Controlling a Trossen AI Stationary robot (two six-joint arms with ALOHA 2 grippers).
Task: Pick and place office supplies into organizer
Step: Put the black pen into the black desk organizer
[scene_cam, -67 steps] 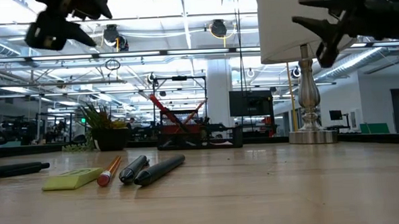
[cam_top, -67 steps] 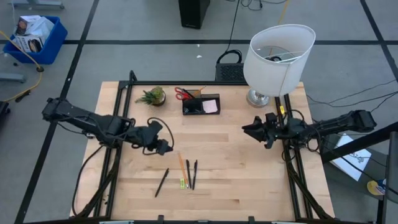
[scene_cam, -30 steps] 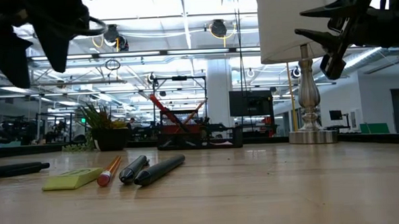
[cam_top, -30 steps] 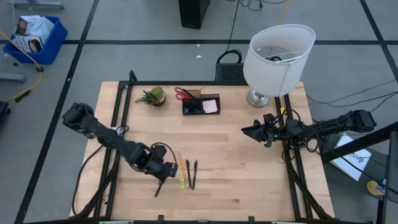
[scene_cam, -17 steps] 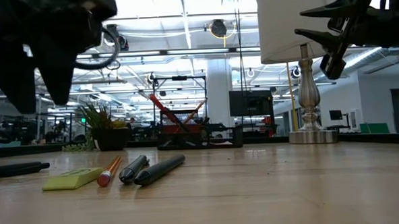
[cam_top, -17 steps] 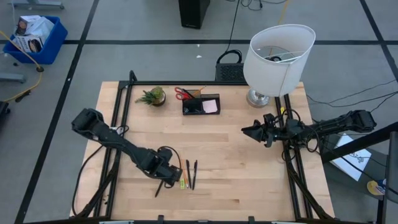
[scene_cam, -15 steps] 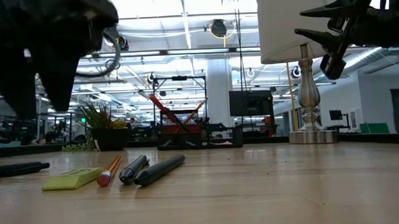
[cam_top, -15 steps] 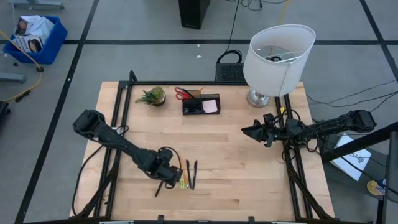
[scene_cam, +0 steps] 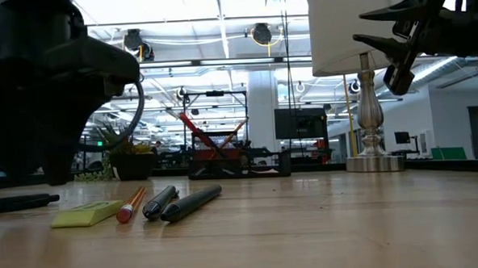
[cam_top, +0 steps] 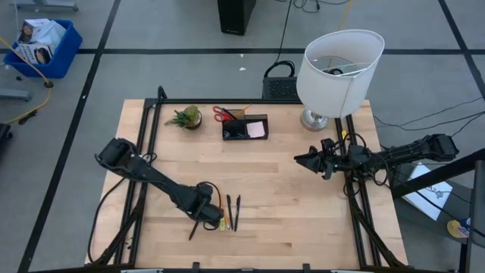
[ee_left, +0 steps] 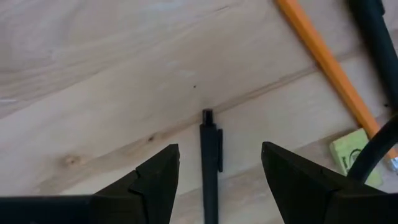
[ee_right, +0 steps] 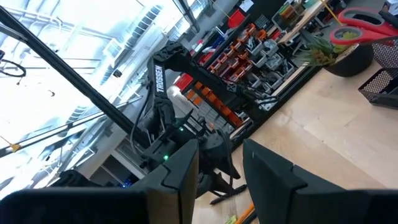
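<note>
The left gripper grabs the black pen's clip end (ee_left: 210, 140) next, to put the pen away in the organizer.
My left gripper (cam_top: 203, 215) is open and low over a lone black pen (ee_left: 210, 168) lying flat on the table. In the left wrist view its fingers stand on either side of the pen's capped end without touching it. Just to the right lie an orange pencil (cam_top: 222, 203), two black pens (cam_top: 233, 211) and a small yellow-green piece (cam_top: 223, 223). The dark organizer (cam_top: 245, 127) sits toward the far edge with a pink sticky pad (cam_top: 257, 130) in it and red-handled scissors (cam_top: 224, 114) at its left end. My right gripper (cam_top: 303, 159) hangs open above the table's right side.
A small potted plant (cam_top: 186, 117) stands left of the organizer. A big white lamp (cam_top: 337, 72) stands on the far right corner. Bare wood lies between the pens and the organizer, and across the table's middle.
My left gripper has moved toward the near edge and slightly right, and has come down over the lone black pen. In the low view it now looms much larger at the left. The right arm has kept still, and none of the supplies have moved.
</note>
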